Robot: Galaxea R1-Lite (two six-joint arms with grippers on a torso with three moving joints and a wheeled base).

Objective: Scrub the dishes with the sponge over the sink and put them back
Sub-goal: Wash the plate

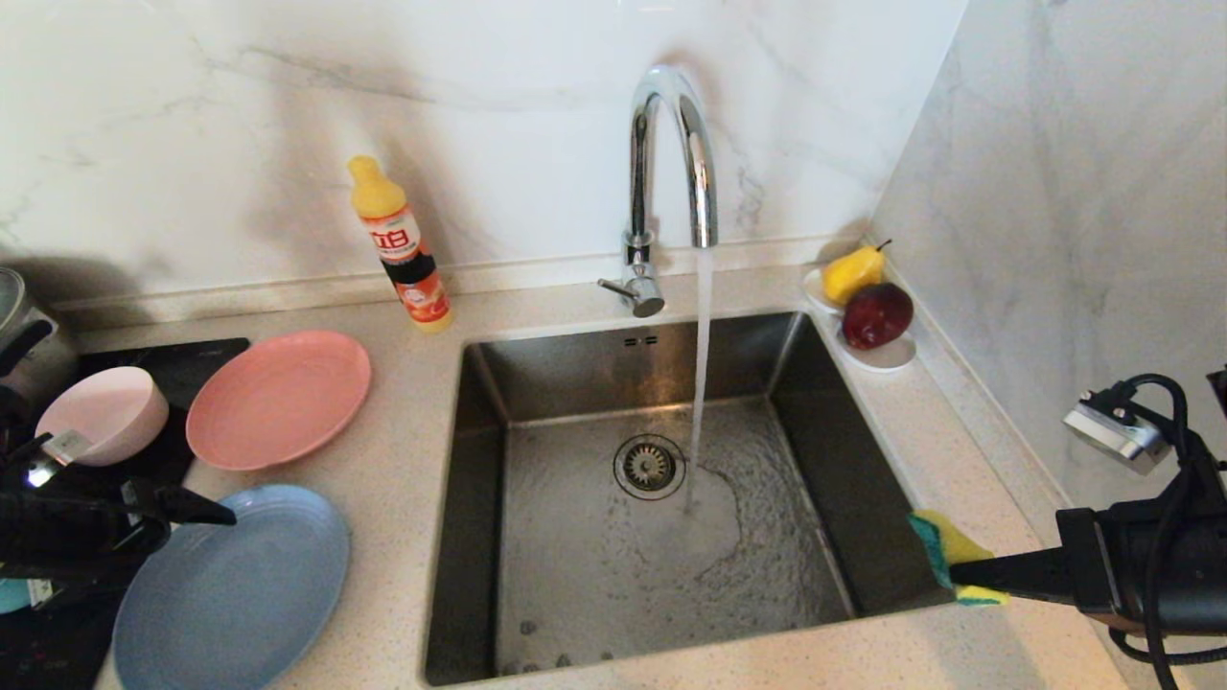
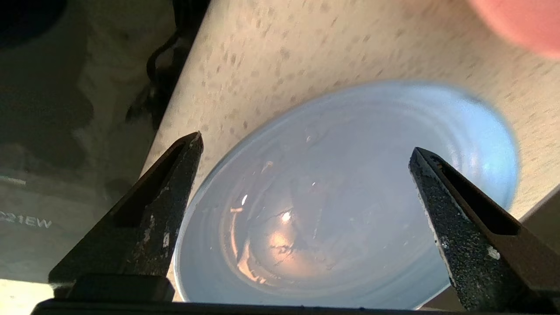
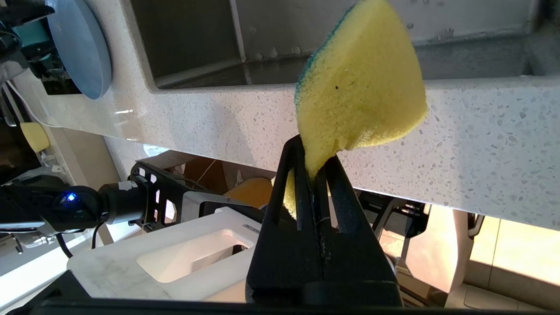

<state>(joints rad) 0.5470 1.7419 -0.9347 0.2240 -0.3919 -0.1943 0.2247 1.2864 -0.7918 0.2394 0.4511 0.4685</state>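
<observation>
My left gripper grabs the blue plate by its thin raised rim point(image 2: 212, 176) next, since the plate spreads wider than my open fingers.
The light blue plate point(image 1: 240, 585) lies on the counter left of the sink point(image 1: 479, 431). My left gripper point(image 1: 206, 517) hovers open over the plate's left rim. In the left wrist view the plate point(image 2: 341, 197) fills the space beyond the spread gripper point(image 2: 306, 144), with nothing between the fingers. The salmon-pink plate point(image 1: 278, 398) and the pale pink bowl point(image 1: 104, 414) sit further back. A sliver of the teal bowl point(image 1: 10, 594) shows at the left edge. My right gripper point(image 1: 959, 572) is shut on the yellow sponge point(image 1: 951, 548) at the sink's front right corner; its fingers point(image 3: 313, 153) pinch the sponge point(image 3: 363, 87).
Water runs from the chrome tap point(image 1: 671, 144) into the basin near the drain point(image 1: 649, 466). A soap bottle point(image 1: 398, 244) stands behind the plates. A pear point(image 1: 851, 273) and a red apple point(image 1: 877, 314) rest on a white saucer point(image 1: 887, 356). A steel pot point(image 1: 19, 326) stands far left.
</observation>
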